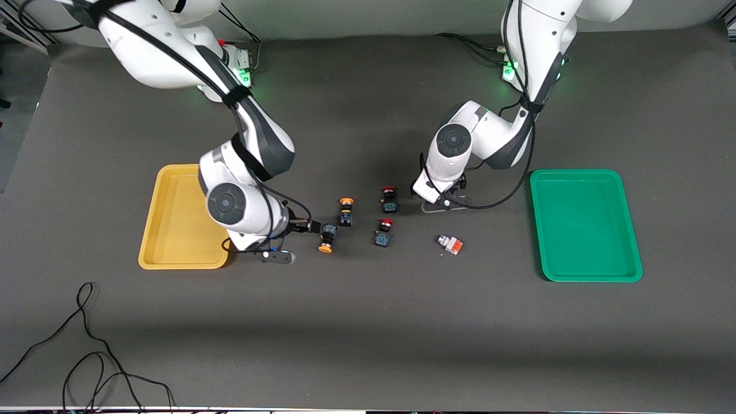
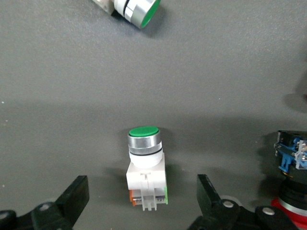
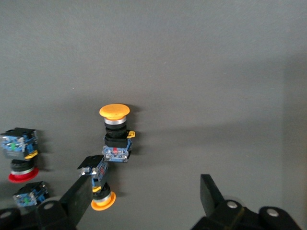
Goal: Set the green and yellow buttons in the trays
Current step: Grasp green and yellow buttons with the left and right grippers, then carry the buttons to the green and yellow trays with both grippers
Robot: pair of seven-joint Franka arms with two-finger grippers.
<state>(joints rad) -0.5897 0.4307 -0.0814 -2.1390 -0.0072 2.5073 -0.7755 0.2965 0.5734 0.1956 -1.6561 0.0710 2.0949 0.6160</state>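
The green-capped button has its white body (image 2: 146,183) between the fingers of my left gripper in the left wrist view, so my left gripper should close. Closing now would hold the button.
My left gripper (image 1: 441,200) (image 2: 142,191) is open, low over the table, with its fingers on either side of a tipped white-bodied, green-capped button (image 2: 144,160); the hand hides this button in the front view. A second white-grey button with an orange block (image 1: 450,244) lies nearer the camera; its green cap shows in the left wrist view (image 2: 140,9). My right gripper (image 1: 307,226) (image 3: 144,191) is open beside the yellow tray (image 1: 172,218). One finger (image 3: 72,199) is against a tipped yellow-capped button (image 1: 327,237) (image 3: 100,189). Another yellow-capped button (image 1: 345,211) (image 3: 115,134) lies on its side. The green tray (image 1: 583,224) holds nothing.
Two red-capped black switches (image 1: 389,198) (image 1: 384,232) sit between the yellow-capped buttons and my left gripper; one shows in the left wrist view (image 2: 290,184) and both in the right wrist view (image 3: 19,158) (image 3: 31,194). A loose black cable (image 1: 86,345) lies near the table's front edge.
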